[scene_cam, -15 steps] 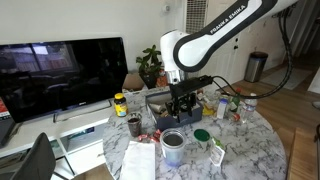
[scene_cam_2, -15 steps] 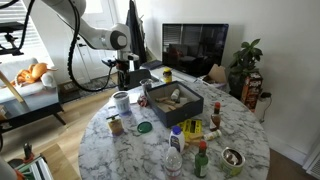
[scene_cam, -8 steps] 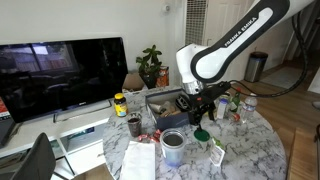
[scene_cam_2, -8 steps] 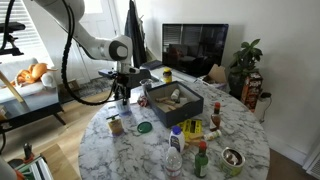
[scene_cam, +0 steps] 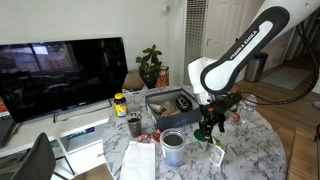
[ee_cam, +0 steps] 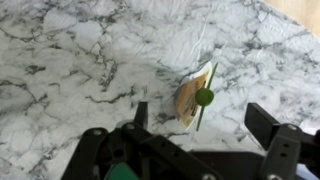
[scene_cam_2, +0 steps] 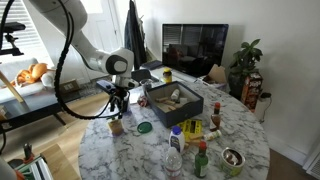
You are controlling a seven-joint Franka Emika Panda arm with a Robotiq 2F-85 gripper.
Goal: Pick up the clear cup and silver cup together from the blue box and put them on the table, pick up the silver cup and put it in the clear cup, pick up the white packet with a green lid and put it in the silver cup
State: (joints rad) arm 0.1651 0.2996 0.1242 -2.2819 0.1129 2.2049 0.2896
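Observation:
The white packet's body has to go down into the silver cup point(scene_cam: 173, 147), so the robot's gripper will next grab the packet from above by its green lid end, which leaves the body below.
My gripper point(ee_cam: 203, 120) is open and hangs just above the white packet with a green lid point(ee_cam: 195, 95), which lies on the marble table point(ee_cam: 60, 50) between the two fingers. In both exterior views the gripper point(scene_cam: 210, 130) point(scene_cam_2: 116, 108) is low over the packet point(scene_cam: 215, 150) point(scene_cam_2: 115, 126) near the table's edge. The silver cup point(scene_cam: 173, 147) stands on the table; the clear cup around it is hard to tell apart. The arm hides the cups in an exterior view. The blue box point(scene_cam: 165, 103) point(scene_cam_2: 172, 100) stands further in on the table.
A flat green disc point(scene_cam: 202, 134) point(scene_cam_2: 143, 127) lies beside the packet. A dark tumbler point(scene_cam: 134, 126), a yellow-lidded jar point(scene_cam: 120, 104) and white paper point(scene_cam: 140, 160) are near the cups. Bottles point(scene_cam_2: 200, 160) and a metal bowl point(scene_cam_2: 232, 158) stand across the table. A television is behind.
The arm has swung away from the cups and the box toward the table's edge and come down over the packet. The gripper stays open and empty.

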